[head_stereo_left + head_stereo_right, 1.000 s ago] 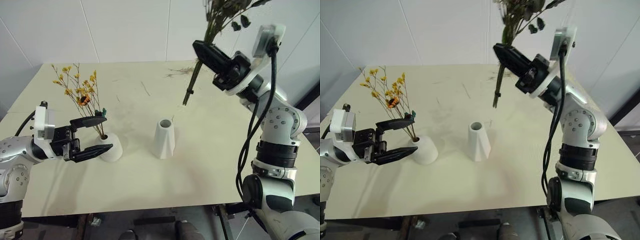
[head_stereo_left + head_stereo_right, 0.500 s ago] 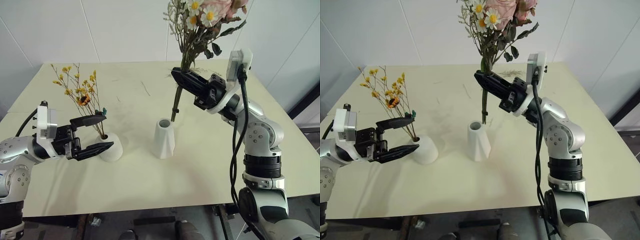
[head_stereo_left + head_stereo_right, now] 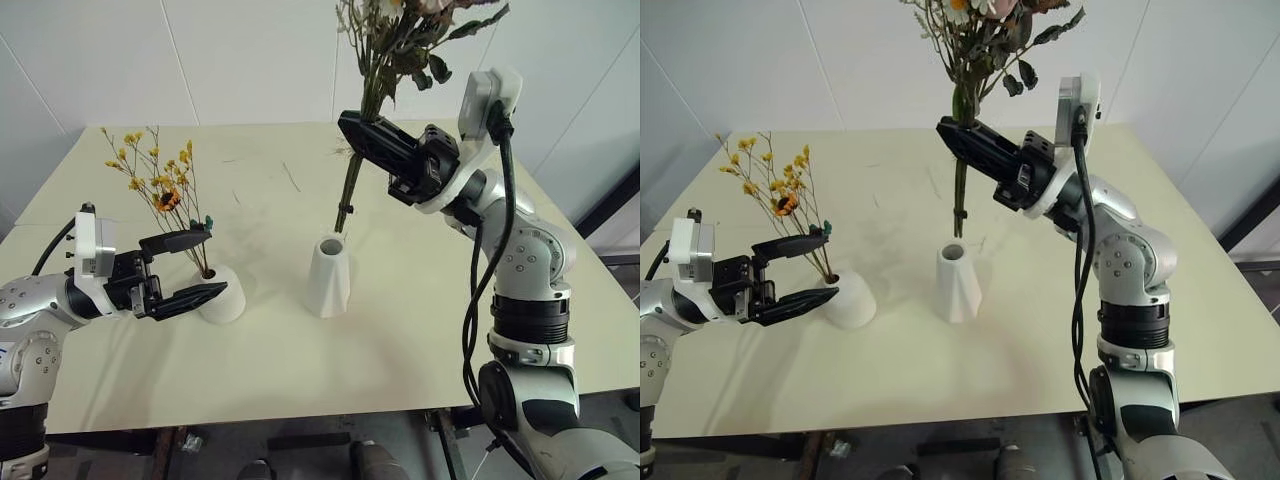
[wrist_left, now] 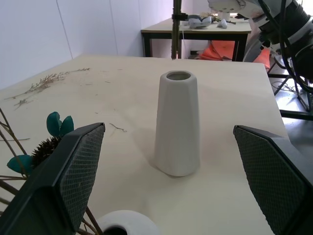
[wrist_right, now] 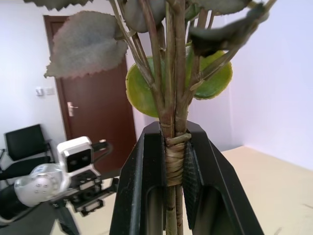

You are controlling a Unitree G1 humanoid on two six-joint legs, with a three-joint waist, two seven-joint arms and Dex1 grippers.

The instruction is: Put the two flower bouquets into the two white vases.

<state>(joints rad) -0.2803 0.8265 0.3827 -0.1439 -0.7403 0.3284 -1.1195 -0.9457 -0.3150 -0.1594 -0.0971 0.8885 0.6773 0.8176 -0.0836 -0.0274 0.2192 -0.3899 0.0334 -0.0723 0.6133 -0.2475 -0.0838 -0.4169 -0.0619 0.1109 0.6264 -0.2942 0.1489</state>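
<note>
The bouquet's stem ends hang above the opening of the taller white vase (image 3: 329, 276). My right gripper keeps hold of the bouquet until it is lowered into the taller vase.
The fuller bouquet (image 3: 392, 45) of green leaves and daisies hangs upright with my right gripper (image 3: 352, 126) shut on its bound stems (image 5: 175, 155). Its stem ends (image 3: 341, 222) hover just above the mouth of the taller white vase (image 3: 329, 276) at mid-table. The short squat vase (image 3: 224, 297) holds the sparse yellow-orange spray (image 3: 158, 183). My left gripper (image 3: 216, 265) is open beside the squat vase without touching it. Through the left wrist view, the tall vase (image 4: 177, 125) stands beyond my open fingers (image 4: 73, 171).
Dried twigs (image 4: 43, 86) lie scattered at the far side of the cream table (image 3: 300, 370). Bare tabletop surrounds both vases. A dark table and orange items (image 4: 215, 41) stand beyond the table's right side.
My right gripper has carried the fuller bouquet left and toward me, so its stem ends now hang over the tall vase's mouth. The left gripper has stayed put.
</note>
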